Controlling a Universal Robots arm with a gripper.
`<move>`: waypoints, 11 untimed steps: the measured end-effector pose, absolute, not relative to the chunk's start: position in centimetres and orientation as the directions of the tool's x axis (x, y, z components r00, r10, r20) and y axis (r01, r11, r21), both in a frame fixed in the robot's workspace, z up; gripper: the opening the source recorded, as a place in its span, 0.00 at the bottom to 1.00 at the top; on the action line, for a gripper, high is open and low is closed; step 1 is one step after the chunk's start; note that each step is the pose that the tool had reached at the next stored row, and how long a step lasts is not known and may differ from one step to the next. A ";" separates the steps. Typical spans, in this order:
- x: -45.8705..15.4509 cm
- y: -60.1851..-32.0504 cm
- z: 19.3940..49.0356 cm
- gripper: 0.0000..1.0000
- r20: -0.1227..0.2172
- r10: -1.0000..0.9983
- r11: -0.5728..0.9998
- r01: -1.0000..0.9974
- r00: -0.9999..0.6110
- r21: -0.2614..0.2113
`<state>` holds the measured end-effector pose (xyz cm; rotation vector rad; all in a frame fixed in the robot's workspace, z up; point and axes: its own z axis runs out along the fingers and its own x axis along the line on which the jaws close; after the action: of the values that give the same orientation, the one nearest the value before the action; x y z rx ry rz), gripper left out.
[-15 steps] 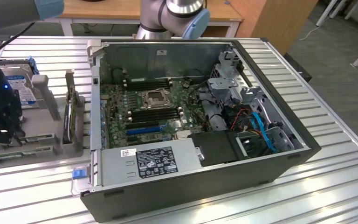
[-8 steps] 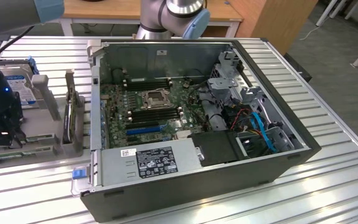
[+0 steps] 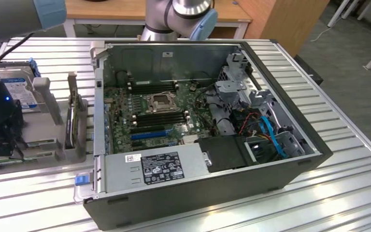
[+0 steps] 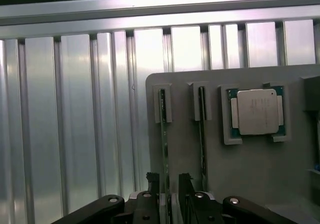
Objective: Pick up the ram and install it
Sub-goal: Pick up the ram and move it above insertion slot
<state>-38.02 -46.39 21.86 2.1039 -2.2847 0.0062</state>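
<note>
My gripper grabs the ram by its bare part (image 3: 23, 160) between the grey holder (image 3: 47, 156) posts that hold its ends next, to install it.
The ram (image 4: 164, 134) is a thin green stick standing on edge in a slot of the grey holder tray (image 4: 250, 164). My gripper (image 4: 168, 180) is down over it, with a dark fingertip on either side of the stick and a small gap left on one side; the gripper is open. A second stick (image 4: 202, 134) stands in the neighbouring slot. In the exterior view my gripper (image 3: 2, 142) sits low over the holder at that view's left, beside the open computer case (image 3: 250, 188). The black memory slots (image 3: 160, 118) lie beside the processor socket (image 3: 162, 101).
A square silver processor chip (image 4: 257, 112) rests in its own pocket of the tray. A larger upright card (image 3: 76, 121) and a hard drive (image 3: 18, 84) stand near the holder. Everything sits on a ribbed metal table (image 3: 340, 193).
</note>
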 end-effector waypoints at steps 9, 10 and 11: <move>-38.0 -46.4 20.2 0.30 0.029 -0.996 0.083 -0.996 -0.082 0.021; -38.0 -46.4 20.1 0.30 0.029 -0.996 0.082 -0.996 -0.082 0.021; -38.0 -46.4 20.1 0.30 0.029 -0.996 0.083 -0.996 -0.082 0.022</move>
<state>-38.02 -46.39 20.10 2.1037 -2.2845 0.0061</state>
